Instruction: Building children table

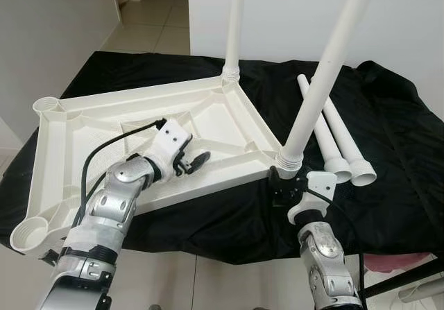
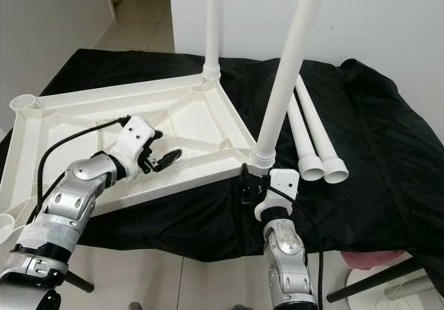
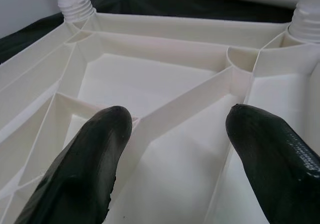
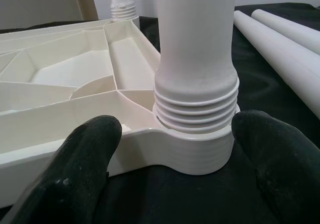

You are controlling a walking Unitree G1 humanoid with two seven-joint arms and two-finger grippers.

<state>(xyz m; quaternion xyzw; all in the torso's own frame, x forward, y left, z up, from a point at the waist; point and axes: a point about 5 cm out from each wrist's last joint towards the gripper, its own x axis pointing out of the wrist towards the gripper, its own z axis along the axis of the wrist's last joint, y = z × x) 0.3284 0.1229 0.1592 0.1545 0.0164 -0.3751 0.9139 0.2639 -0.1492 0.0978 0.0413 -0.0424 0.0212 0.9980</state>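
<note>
The tabletop is far wider than my open fingers, but its thin diagonal rib (image 3: 170,107) fits between them, so my left gripper needs to grab it there next.
The white plastic tabletop (image 1: 139,98) lies upside down on a black cloth. One white leg (image 1: 234,26) stands screwed into its far corner. Another leg (image 1: 322,81) stands in the near right corner socket (image 4: 192,151). Two loose legs (image 1: 336,136) lie side by side on the cloth to the right. My left gripper (image 1: 193,161) hovers open over the ribbed underside, its fingers (image 3: 90,159) on either side of a diagonal rib (image 3: 185,106). My right gripper (image 4: 175,169) is open at the near right corner, one finger on each side of the socket.
Empty sockets sit at the far left corner (image 1: 46,105) and the near left corner (image 1: 28,237). The cloth-covered surface (image 1: 395,116) ends just in front of me, with tiled floor below. A pink object (image 1: 395,261) and a black bar (image 1: 409,277) are at the lower right.
</note>
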